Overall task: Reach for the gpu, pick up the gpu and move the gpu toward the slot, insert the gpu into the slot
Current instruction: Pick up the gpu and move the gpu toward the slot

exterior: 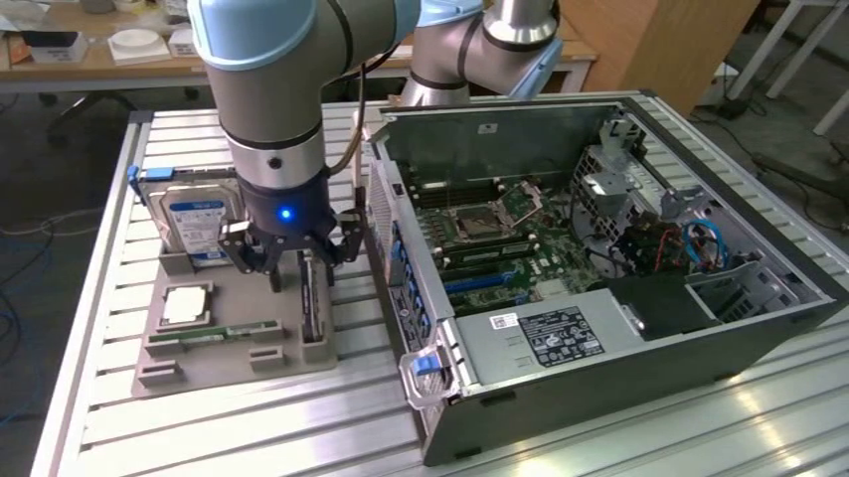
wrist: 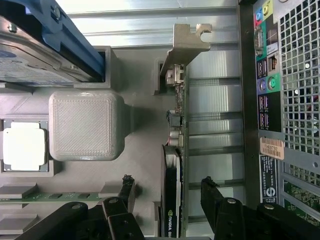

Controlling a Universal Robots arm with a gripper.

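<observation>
I should next grab the GPU by its black cooler section (exterior: 310,301), because the sides are flat there and small components stick out beside the bracket. Then I can insert the GPU.
The gpu (exterior: 313,303) stands on edge in a grey holder (exterior: 239,370), a thin dark card. In the wrist view the gpu (wrist: 176,150) runs lengthwise with its silver bracket (wrist: 188,42) at the far end. My gripper (exterior: 294,260) hangs right above it, open, one finger on each side. Both fingertips (wrist: 127,186) stand clear of the card, and my gripper (wrist: 169,189) straddles it with a gap on each side. The slot (exterior: 480,282) is a blue strip on the green motherboard (exterior: 524,253) inside the open computer case.
In the same holder sit a silver hard drive (exterior: 197,224), a square processor (exterior: 183,305) and a green memory stick (exterior: 213,336). The case's rear panel (wrist: 280,100) rises close beside the gpu. The case wall (exterior: 398,248) stands between holder and motherboard. All rests on a slatted metal table (exterior: 199,437).
</observation>
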